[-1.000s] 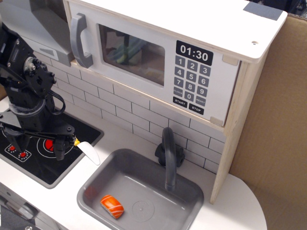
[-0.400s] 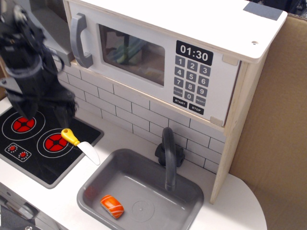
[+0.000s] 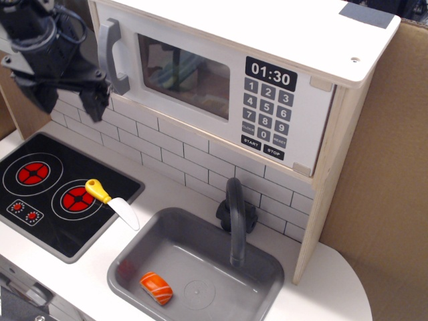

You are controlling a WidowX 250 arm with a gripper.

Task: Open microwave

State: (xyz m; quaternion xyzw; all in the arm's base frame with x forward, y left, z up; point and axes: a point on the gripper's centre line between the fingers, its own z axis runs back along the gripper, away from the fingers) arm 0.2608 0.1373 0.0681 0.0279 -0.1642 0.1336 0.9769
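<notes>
The gripper grips the white door (image 3: pixel 186 75) by its grey bar handle (image 3: pixel 110 57) next, to open the microwave.
The microwave (image 3: pixel 267 73) is a large wooden box at the top, with a white door, a clear window (image 3: pixel 184 75), a black clock display reading 01:30 and a grey keypad (image 3: pixel 267 110). Its door is shut. The grey bar handle (image 3: pixel 110 57) stands upright at the door's left edge. My black gripper (image 3: pixel 70 100) hangs to the left of the handle, a little below its middle. Its two fingers (image 3: pixel 99 103) point down and stand apart, with nothing between them. It is open and does not touch the handle.
A black stove top (image 3: pixel 40 194) with red burners lies at lower left. A toy knife (image 3: pixel 110 200) with a yellow handle rests on its right edge. A grey sink (image 3: pixel 261 274) holds a salmon sushi piece (image 3: pixel 156 287). A black faucet (image 3: pixel 234 217) stands behind it. A cardboard wall (image 3: pixel 388 187) is at right.
My gripper has risen from just above the stove top and moved right, up to the level of the microwave handle. The knife now lies in full view. The door stays shut.
</notes>
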